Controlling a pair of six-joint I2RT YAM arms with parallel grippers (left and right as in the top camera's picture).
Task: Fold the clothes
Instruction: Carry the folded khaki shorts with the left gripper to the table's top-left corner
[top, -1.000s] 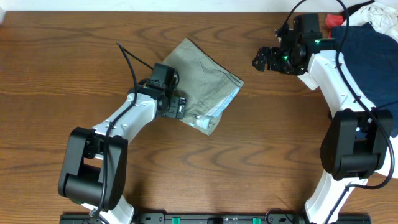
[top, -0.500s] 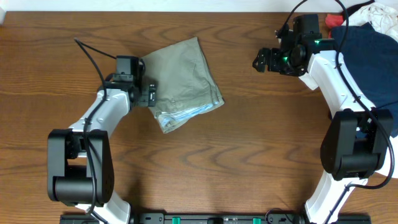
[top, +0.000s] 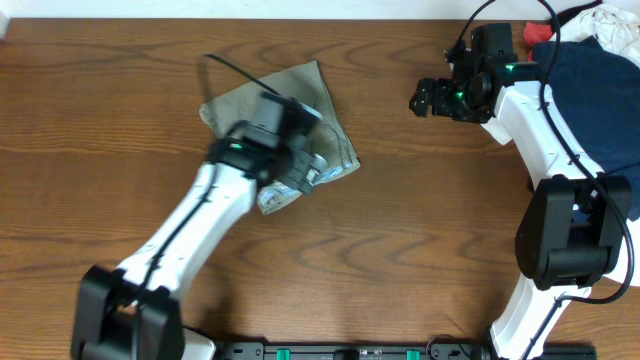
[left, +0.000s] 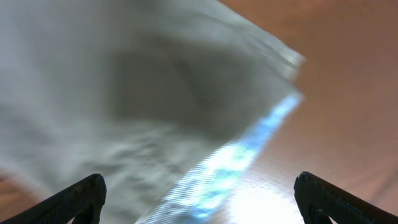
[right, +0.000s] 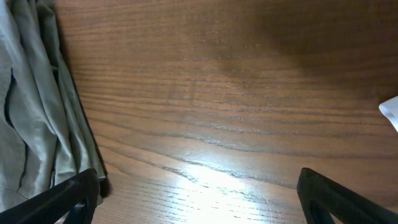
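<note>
The folded khaki shorts should be set aside flat and still folded, so the robot's left gripper should next grab them by their near edge (top: 280, 198), at the pale lining piece (top: 275, 200).
The clothes, folded khaki shorts (top: 316, 95), lie on the wooden table (top: 400, 250) left of centre, with a pale lining strip (top: 275, 200) showing along their near edge. My left gripper (top: 305, 172) hovers open over the near part of the shorts, blurred by motion. In the left wrist view the shorts (left: 155, 93) fill the left and middle, with bare table at right, and nothing is between the fingertips (left: 81, 196). My right gripper (top: 425, 97) hangs open over bare wood to the right of the shorts. Its wrist view shows the shorts' edge (right: 37, 112) at far left, beside one finger (right: 68, 196).
A dark navy garment (top: 590, 90) lies at the back right by the right arm's forearm, with a white cloth (top: 600, 20) and a red cloth (top: 533, 33) behind it. A white corner (right: 390, 112) pokes in at the right edge of the right wrist view.
The shorts slid left and turned during the first half second, then stayed put. My left arm swung out to their left, then back over their near part. The right arm held still.
</note>
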